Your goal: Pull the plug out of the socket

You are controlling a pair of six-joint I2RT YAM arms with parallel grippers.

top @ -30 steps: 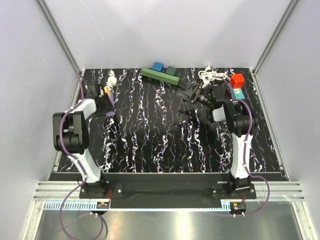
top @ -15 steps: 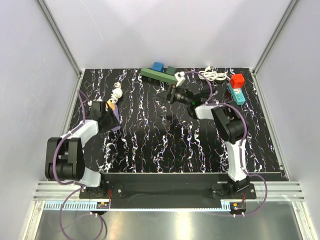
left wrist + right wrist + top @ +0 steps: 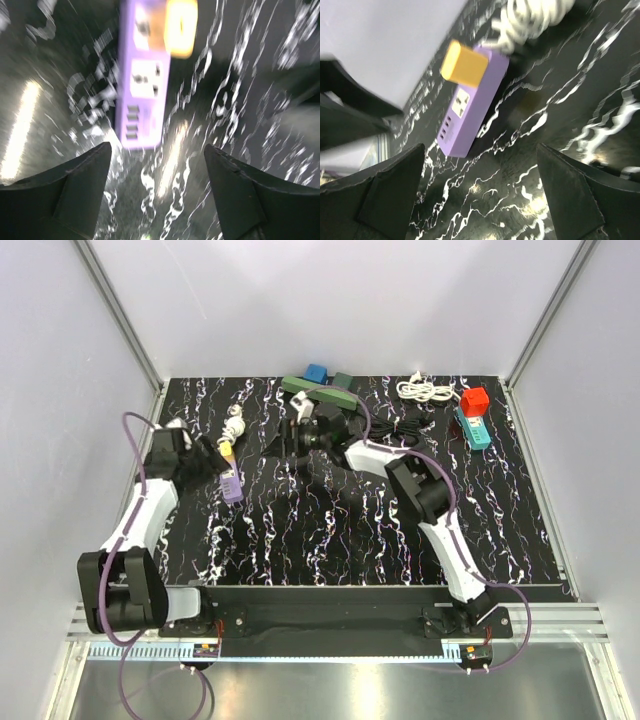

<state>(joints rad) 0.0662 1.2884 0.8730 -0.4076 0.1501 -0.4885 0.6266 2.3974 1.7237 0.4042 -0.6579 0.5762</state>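
Observation:
I should next grab the yellow plug by opposite sides with my left gripper, so the purple power strip (image 3: 232, 487) stays free.
A purple power strip (image 3: 232, 487) lies at the table's left with a yellow plug (image 3: 226, 447) seated in its far end and a white coiled cable (image 3: 235, 427) behind it. My left gripper (image 3: 207, 464) is open just left of the strip. In the left wrist view the strip (image 3: 142, 80) and plug (image 3: 181, 25) lie ahead of the open gripper (image 3: 157, 155). My right gripper (image 3: 292, 437) is open, to the strip's right. Its wrist view shows the strip (image 3: 470, 110), plug (image 3: 465, 65) and cable (image 3: 530, 20) beyond the open gripper (image 3: 480, 165). Neither gripper touches anything.
A green power strip (image 3: 322, 392) with a blue plug (image 3: 317, 372) lies at the back centre. A black cable (image 3: 400, 425) runs beside the right arm. A white cable bundle (image 3: 425, 390) and a teal strip (image 3: 474, 430) with a red plug (image 3: 475, 400) sit back right.
My right arm has swung left across the back of the table toward the purple strip. My left arm has moved off the strip, its gripper now beside it. Both stay open.

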